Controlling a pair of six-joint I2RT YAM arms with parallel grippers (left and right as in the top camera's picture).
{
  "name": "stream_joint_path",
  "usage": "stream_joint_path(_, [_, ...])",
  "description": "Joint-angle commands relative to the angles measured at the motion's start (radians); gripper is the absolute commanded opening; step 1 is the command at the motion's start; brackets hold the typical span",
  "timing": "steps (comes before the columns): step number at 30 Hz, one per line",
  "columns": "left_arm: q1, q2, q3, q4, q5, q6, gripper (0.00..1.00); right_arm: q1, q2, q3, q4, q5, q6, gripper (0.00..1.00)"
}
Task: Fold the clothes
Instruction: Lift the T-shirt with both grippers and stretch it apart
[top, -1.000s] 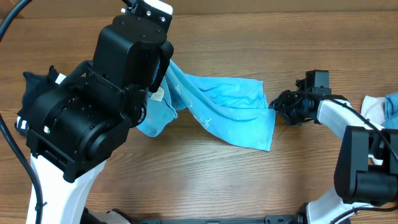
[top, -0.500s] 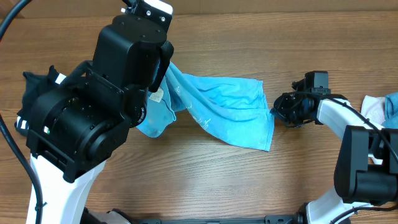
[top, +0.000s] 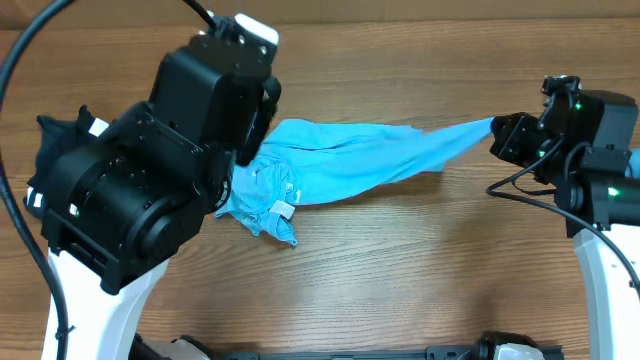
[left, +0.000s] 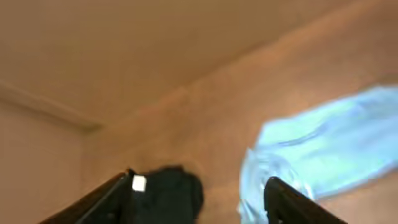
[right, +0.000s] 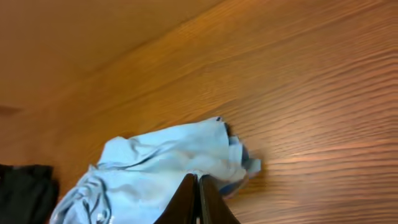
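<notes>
I should grab the light-blue T-shirt (top: 350, 160) next with my left gripper, by its bunched end, across from where my right gripper holds it. Then I can stretch it open and lay it for folding.
The light-blue T-shirt (top: 350, 160) is stretched into a long strip across the table, its left end bunched beside my left arm. My right gripper (top: 497, 135) is shut on the shirt's right end and holds it off the wood; in the right wrist view the gripper (right: 199, 178) pinches the light-blue T-shirt (right: 161, 162). My left gripper (left: 199, 180) is open with nothing between its fingers, above the gap between the black garment (left: 171, 193) and the light-blue T-shirt (left: 323, 143). In the overhead view the arm's bulk hides this gripper. The black garment (top: 60, 130) lies crumpled at the far left.
The large black left arm (top: 150, 180) covers much of the left half of the wooden table (top: 400, 280). The right arm's white link (top: 610, 270) stands at the right edge.
My right gripper has closed on the shirt's right edge and pulled it up and to the right. My left gripper has opened, and the shirt's left end has dropped onto the table.
</notes>
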Motion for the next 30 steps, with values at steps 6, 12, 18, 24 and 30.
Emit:
stream_joint_path(6, [0.012,0.187,-0.175,-0.113,0.200,-0.188,0.77,-0.010,-0.016,0.241,-0.025,0.146,-0.044,0.04])
stream_joint_path(12, [0.137,0.304,-0.436,0.050,0.467,-0.148,0.73,-0.010,-0.015,0.274,-0.068,0.218,-0.044,0.04])
stream_joint_path(18, [0.125,0.449,-0.587,0.269,0.614,-0.008,0.73,-0.010,-0.015,0.274,-0.072,0.218,-0.043,0.04])
stream_joint_path(24, [0.103,0.584,-0.588,0.302,0.531,0.023,0.30,-0.010,-0.015,0.274,-0.079,0.218,-0.040,0.04])
stream_joint_path(30, [0.144,0.533,-0.513,0.175,0.198,-0.197,0.04,-0.010,-0.015,0.274,-0.079,0.219,-0.040,0.04])
